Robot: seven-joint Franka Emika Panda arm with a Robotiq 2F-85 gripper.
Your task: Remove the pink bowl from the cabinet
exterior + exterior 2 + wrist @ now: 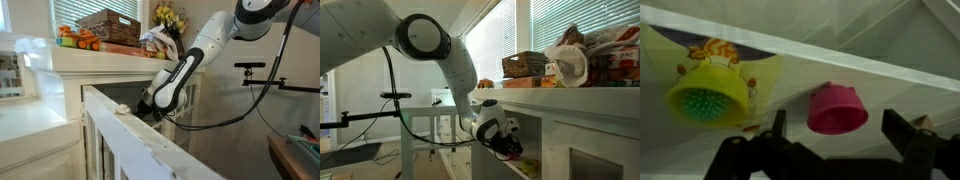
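My gripper should close on the pink bowl (837, 110) now, since in the wrist view the bowl lies between my open fingers, which already reach down beside the bowl's rim.
The pink bowl (837, 110) sits inside the white cabinet (100, 62), seen in the wrist view between my fingers. My gripper (840, 118) is open, with one finger on each side of the bowl and not touching it. In both exterior views the arm reaches into the cabinet opening under the broad top ledge (570, 100). The gripper (152, 106) is at the opening, and it also shows in an exterior view (505, 146). The bowl is visible in the second exterior view.
A yellow-green bowl (708, 98) with a spiky green thing in it stands beside the pink bowl. A basket (108, 24), toys (78, 40) and flowers (166, 16) stand on the ledge. The top edge of the open white cabinet door (130, 130) crosses the foreground. A black stand (255, 68) is nearby.
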